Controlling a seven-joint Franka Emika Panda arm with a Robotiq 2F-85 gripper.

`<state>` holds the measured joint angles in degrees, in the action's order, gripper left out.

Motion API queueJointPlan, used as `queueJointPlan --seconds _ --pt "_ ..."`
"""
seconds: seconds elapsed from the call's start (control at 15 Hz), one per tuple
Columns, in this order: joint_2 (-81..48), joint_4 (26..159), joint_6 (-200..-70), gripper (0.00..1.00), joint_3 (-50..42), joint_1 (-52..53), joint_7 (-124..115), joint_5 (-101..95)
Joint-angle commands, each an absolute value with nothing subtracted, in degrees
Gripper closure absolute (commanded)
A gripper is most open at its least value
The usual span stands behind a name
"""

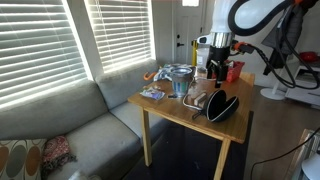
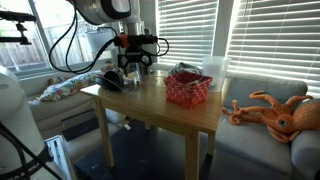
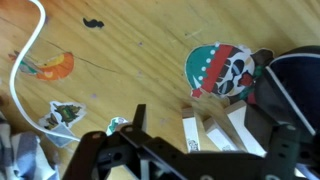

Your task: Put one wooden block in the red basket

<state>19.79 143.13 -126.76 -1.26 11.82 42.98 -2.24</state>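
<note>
The wooden blocks are between both fingers, but the fingers stop above the blocks' tops, so my gripper should go down first and then close on the blocks.
Three pale wooden blocks (image 3: pixel 215 130) lie side by side on the wooden table (image 3: pixel 120 70), next to a round sticker. My gripper (image 3: pixel 205 140) is open and hangs just above them, one finger on either side of the group, holding nothing. In both exterior views the gripper (image 1: pixel 214 68) (image 2: pixel 130 68) is low over the far part of the table. The red basket (image 2: pixel 188 88), low with openwork sides, stands at the other end of the table beside a clear jug (image 2: pixel 213 70), well away from the gripper.
A black round bowl-like object (image 1: pixel 222 105) (image 2: pixel 110 82) stands close to the blocks and fills the wrist view's right edge (image 3: pixel 295 80). A clear jug (image 1: pixel 180 80) is beside the red basket. A white cable (image 3: pixel 20 60) crosses the table. A sofa (image 1: pixel 70 125) lies alongside.
</note>
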Motion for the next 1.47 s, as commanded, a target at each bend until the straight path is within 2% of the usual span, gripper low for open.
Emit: queueJointPlan --seconds 0.0,0.07,0.2,0.27,0.47,0.53,0.87,0.93,1.07,1.2,1.27,1.33,1.4 --pt "16.7 141.1 -126.8 0.04 -1.3 12.4 49.5 -1.1" --pt "16.4 141.0 -126.9 0.17 -1.2 12.1 50.5 -1.1" --pt "15.6 140.7 -127.4 0.24 -1.2 11.7 52.1 -0.8" --pt "15.3 140.6 -128.1 0.30 -1.3 11.7 52.6 -0.1" --pt "14.2 140.2 -129.9 0.41 -1.2 11.8 54.1 1.9" --pt "13.7 140.1 -130.4 0.38 -1.0 11.7 54.3 2.2" --pt "11.5 139.2 -130.8 0.48 -0.9 11.7 56.5 5.3" --pt "11.1 139.1 -130.9 0.52 -0.7 11.5 56.7 5.5" --pt "10.5 138.9 -130.8 0.69 -0.8 11.4 57.6 6.6" --pt "10.0 138.8 -131.0 0.76 -0.7 11.2 58.1 7.3" --pt "9.7 138.6 -131.0 0.77 -0.6 11.1 58.1 7.5" --pt "9.5 138.4 -130.7 0.89 -0.5 11.1 58.2 7.6" --pt "9.4 138.2 -130.4 0.91 -0.4 11.0 58.2 7.5"
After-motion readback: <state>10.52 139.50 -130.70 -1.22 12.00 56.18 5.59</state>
